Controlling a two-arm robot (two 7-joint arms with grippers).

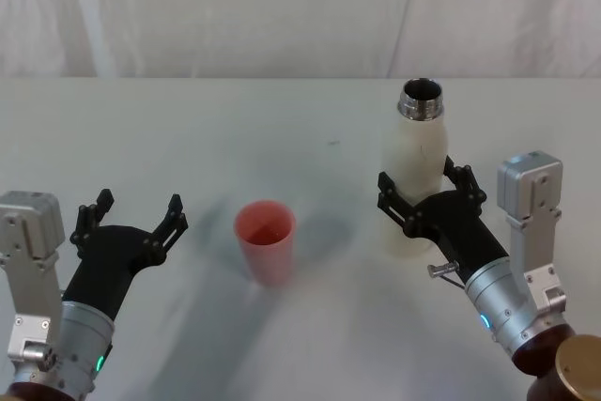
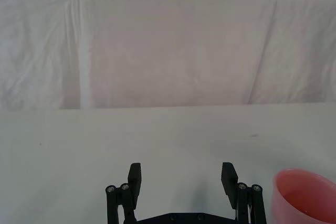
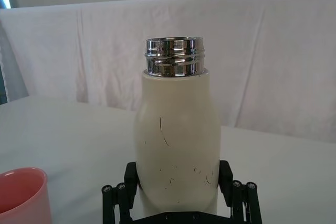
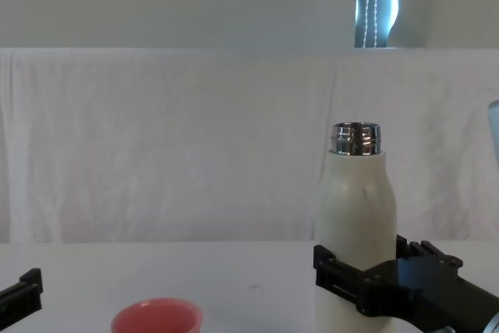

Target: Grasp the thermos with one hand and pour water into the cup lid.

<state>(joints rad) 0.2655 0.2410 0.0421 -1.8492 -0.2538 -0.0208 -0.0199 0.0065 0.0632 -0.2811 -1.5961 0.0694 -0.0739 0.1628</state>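
Observation:
The thermos has its steel neck (image 4: 356,139) (image 3: 175,57) to pour into the pink cup. My right gripper already grips the thermos by its lower body, so the neck stays free, and will next lift it.
The cream-white thermos (image 1: 418,143) stands upright on the table at the right, its steel neck uncapped. My right gripper (image 1: 424,178) is closed on the thermos with one finger on each side of the thermos's lower body (image 3: 176,124), pressed against its walls. The pink cup stands upright in the middle, a hand's width left of the thermos, and it shows at the edge of the right wrist view (image 3: 21,195). My left gripper (image 1: 139,202) hovers open and empty to the left of the cup.
The white table (image 1: 282,129) runs back to a white cloth backdrop (image 4: 171,146). A small dark speck (image 1: 332,143) marks the table behind the cup. A brass-coloured round part (image 1: 577,373) sits at the near right corner.

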